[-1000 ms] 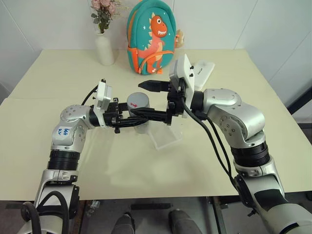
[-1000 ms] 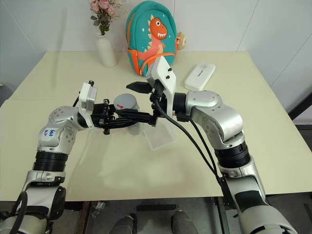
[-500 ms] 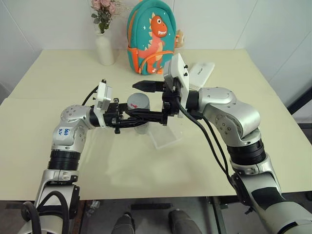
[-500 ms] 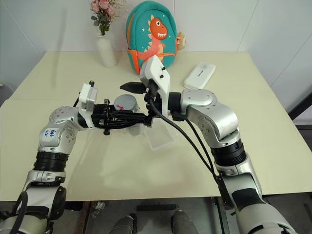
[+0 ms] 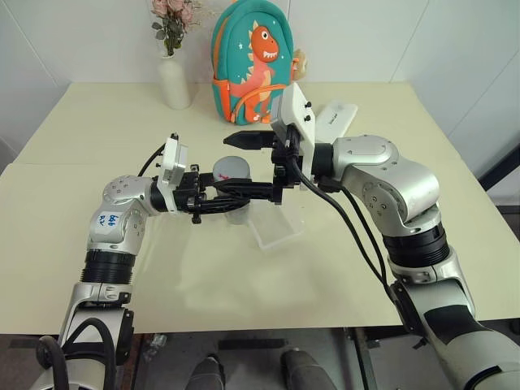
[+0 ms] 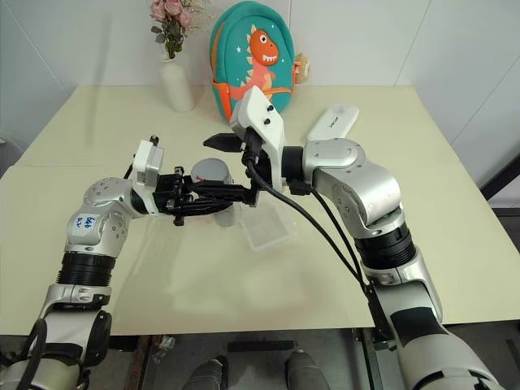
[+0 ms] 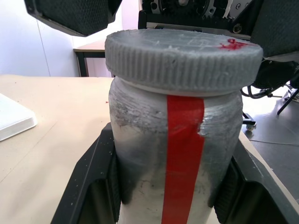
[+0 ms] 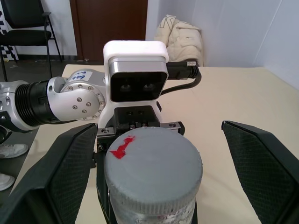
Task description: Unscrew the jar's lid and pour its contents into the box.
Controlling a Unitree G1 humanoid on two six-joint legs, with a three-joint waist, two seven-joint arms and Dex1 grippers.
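My fingers are reaching forward on both sides of the silver-grey lid point(image 5: 231, 168) point(image 8: 154, 165), so my right gripper should close on the lid now.
My left gripper point(image 5: 231, 195) is shut on the jar point(image 7: 173, 154), a cloudy clear cylinder with a red stripe. It holds the jar upright above the table. The silver-grey lid point(image 8: 154, 165) with a small red mark sits on top of the jar. My right gripper point(image 5: 227, 165) comes in from the right and is open, with one finger point(image 8: 70, 172) on each side of the lid and apart from it. The clear box point(image 5: 273, 225) lies on the table just right of the jar. The contents are hidden behind the jar's cloudy wall.
A white vase point(image 5: 174, 81) with flowers stands at the back left. Beside it is a teal dinosaur backpack point(image 5: 252, 69). A white oblong case point(image 5: 337, 120) lies at the back right. The cream table point(image 5: 97, 236) stretches out on all sides.
My right forearm and elbow have swung a little, and the open gripper stays around the lid. The left gripper and the jar have not moved.
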